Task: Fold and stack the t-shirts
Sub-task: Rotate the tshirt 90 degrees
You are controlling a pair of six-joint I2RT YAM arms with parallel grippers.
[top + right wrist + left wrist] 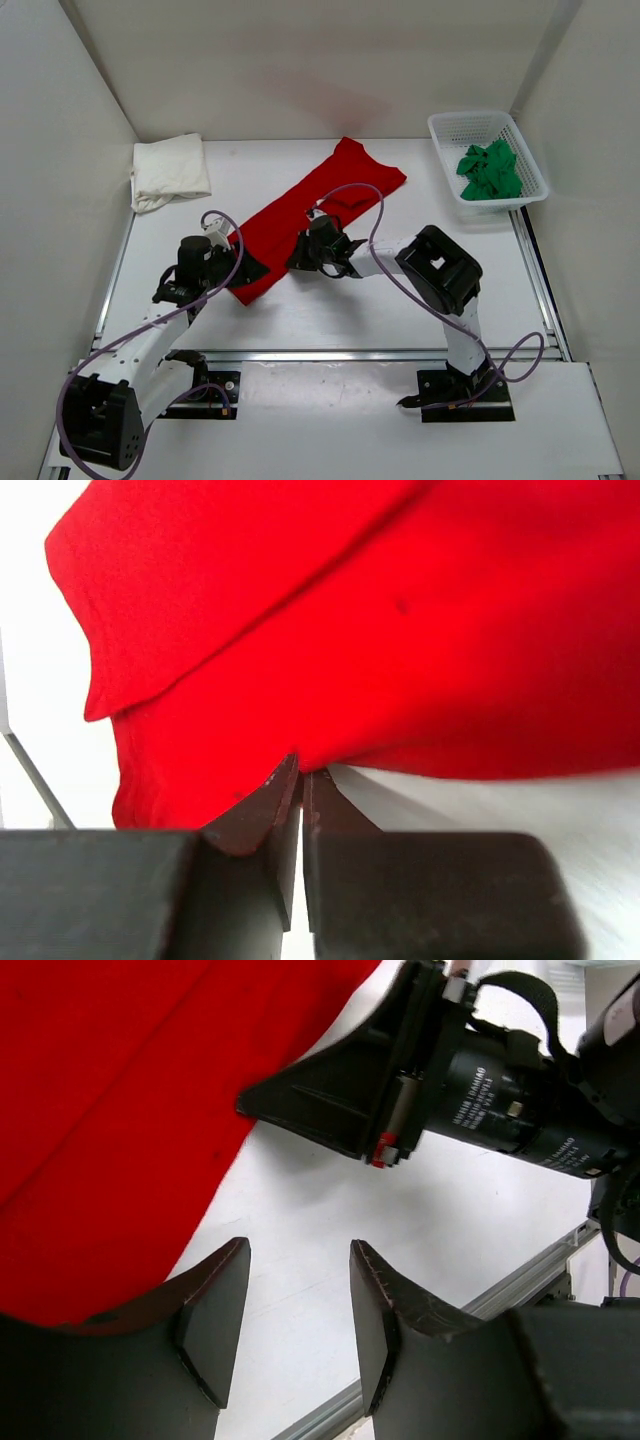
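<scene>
The red t-shirt needs to be straightened and its near end folded over. My left gripper will next pinch the corner of that end for this.
The red t-shirt (310,205) lies as a long narrow strip, slanting from the table's middle toward the back right. My right gripper (297,258) (305,772) is shut, its tips pinching the strip's near long edge, which sits slightly raised off the table. My left gripper (250,268) (300,1250) stands open at the strip's near left end, bare table between its fingers and red cloth (110,1130) beside its left finger. The cream-white t-shirt (170,172) lies folded at the back left. The green t-shirt (490,172) sits crumpled in the basket.
A white mesh basket (478,116) stands at the back right corner. White walls close the table on three sides. Metal rails (400,354) run along the near and side edges. The right arm's wrist (500,1100) is close in front of my left gripper.
</scene>
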